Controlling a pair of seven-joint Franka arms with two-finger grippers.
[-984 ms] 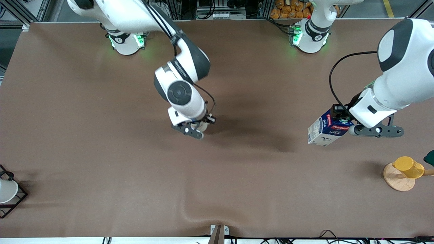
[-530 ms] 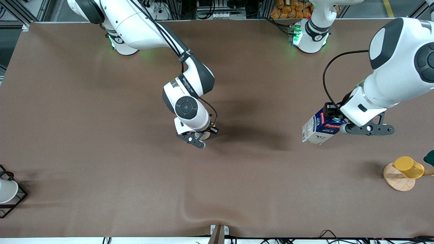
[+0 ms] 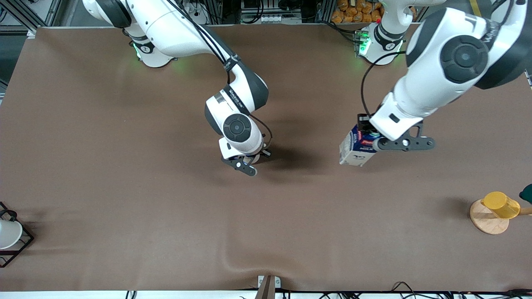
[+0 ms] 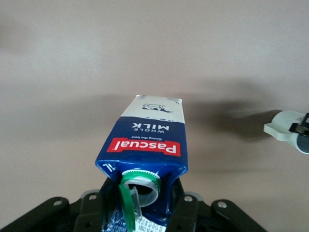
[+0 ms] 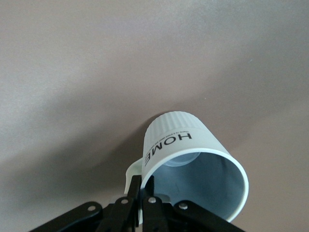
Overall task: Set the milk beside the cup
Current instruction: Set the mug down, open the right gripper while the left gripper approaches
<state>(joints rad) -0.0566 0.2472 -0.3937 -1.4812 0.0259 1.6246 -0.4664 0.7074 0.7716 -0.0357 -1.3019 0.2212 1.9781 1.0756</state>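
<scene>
I should open my right gripper: the bottom of the cream cup meets its shadow on the tabletop, so the cup would stay standing.
My left gripper (image 3: pixel 371 140) is shut on the gabled top of the milk (image 3: pixel 353 148), a dark blue carton with a red band and white lower part. It holds the carton tilted in the air over the middle of the table. In the left wrist view the milk (image 4: pixel 147 140) hangs from the gripper (image 4: pixel 141 205), green cap toward the camera. My right gripper (image 3: pixel 246 161) is shut on the rim of the cream cup (image 3: pixel 249 158), which is mostly hidden under the hand. In the right wrist view the cup (image 5: pixel 193 154) stands upright on the cloth, with the gripper (image 5: pixel 150 182) by the handle.
A yellow cup (image 3: pixel 501 204) lies on a round wooden disc (image 3: pixel 484 222) at the left arm's end, with a dark green thing (image 3: pixel 527 193) beside it. A black wire stand (image 3: pixel 18 245) holding a white item sits at the right arm's end. The brown cloth has a fold (image 3: pixel 245 261) near its front edge.
My left arm has carried the milk toward the middle of the table, closer to the cup. My right gripper with the cup has shifted slightly toward the left arm's end.
</scene>
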